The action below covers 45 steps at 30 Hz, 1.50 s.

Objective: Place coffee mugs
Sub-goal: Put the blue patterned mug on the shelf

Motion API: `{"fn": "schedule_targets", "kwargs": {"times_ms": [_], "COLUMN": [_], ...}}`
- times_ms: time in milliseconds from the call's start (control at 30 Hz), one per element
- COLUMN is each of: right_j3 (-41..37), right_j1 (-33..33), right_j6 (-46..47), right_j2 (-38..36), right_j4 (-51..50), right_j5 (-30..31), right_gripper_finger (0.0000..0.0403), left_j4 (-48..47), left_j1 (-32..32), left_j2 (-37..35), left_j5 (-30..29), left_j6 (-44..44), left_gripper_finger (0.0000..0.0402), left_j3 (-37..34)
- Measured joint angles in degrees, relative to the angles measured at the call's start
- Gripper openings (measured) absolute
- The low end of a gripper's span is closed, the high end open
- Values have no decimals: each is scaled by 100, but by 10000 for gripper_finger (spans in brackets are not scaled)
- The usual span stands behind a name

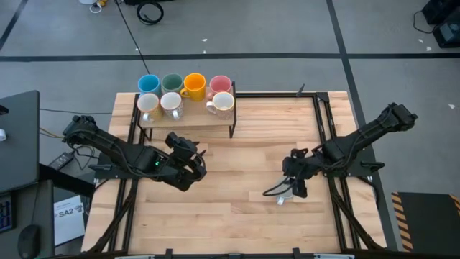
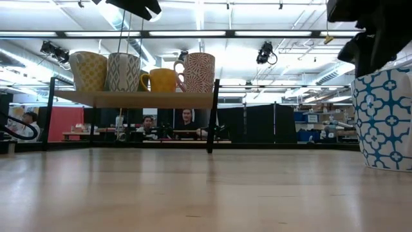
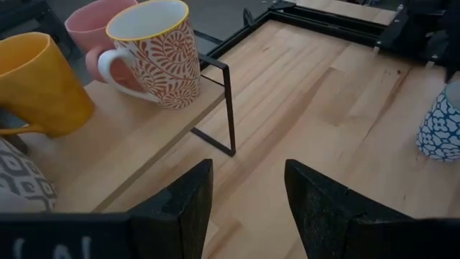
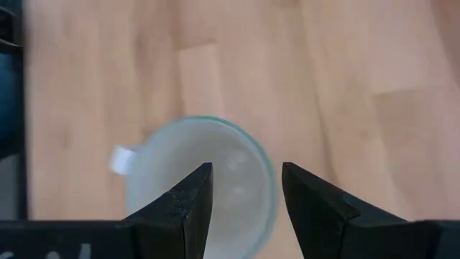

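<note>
My right gripper's fingers are above the mug's rim in the right wrist view, so they would miss if they closed now. My right gripper needs to go lower before it closes on the white mug's rim [image 4: 269, 169].
Seven mugs stand on a low wooden shelf [image 1: 187, 119] at the table's far left: blue [image 1: 149, 83], dark green [image 1: 172, 83], orange-yellow [image 1: 194, 84] and pink [image 1: 220, 84] behind, three patterned white ones [image 1: 171, 105] in front. The eighth mug [image 2: 384, 119], white with a blue pattern, stands upright on the table right of centre. My right gripper [image 4: 246, 191] is open right above this mug [image 4: 165, 180], pointing down, one finger over its hollow and one outside its wall. My left gripper [image 3: 248, 194] is open and hovers near the shelf's front, holding nothing. My right gripper straddles the blue-patterned mug's wall [image 4: 267, 180] on the side away from the handle [image 4: 122, 160], coming from above. Whether the fingers touch the rim, I cannot tell. The mug stands on its base on the table.
The shelf has a black metal frame with a leg [image 3: 230, 108] at its right end. Black rails [image 1: 323, 122] run along the table's sides. Bare wood lies between the two arms and toward the near edge. People sit in the room beyond the table [image 2: 187, 119].
</note>
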Motion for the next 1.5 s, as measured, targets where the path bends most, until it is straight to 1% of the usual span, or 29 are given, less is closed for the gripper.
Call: {"fn": "schedule_targets", "kwargs": {"times_ms": [100, 400, 567, 800, 1000, 1267, 1500], "right_j3": [0, 0, 0, -11, -393, -624, -708], "right_j1": [69, 174, 174, 174, 174, 174, 174], "right_j6": [63, 90, 192, 167, 159, 174, 466], "right_j2": [0, 0, 9, 11, 13, 13, 15], "right_j4": [-207, -195, -269, -242, 131, 273, 293], "right_j5": [136, 97, 362, 389, 486, 394, 344], "right_gripper_finger": [173, 173, 173, 173, 173, 173, 157], "left_j4": [0, 0, 0, 0, 0, 0, 7], "left_j1": [0, 2, 2, 2, 2, 2, 2], "left_j2": [0, 0, 0, 0, 1, 0, 0], "left_j5": [2, -1, -1, 2, 2, 2, 2], "left_j6": [0, -2, -2, -4, -4, -4, -7], "left_gripper_finger": [181, 181, 181, 181, 181, 181, 181], "left_j3": [0, 0, 0, -2, -2, -2, -2]}}
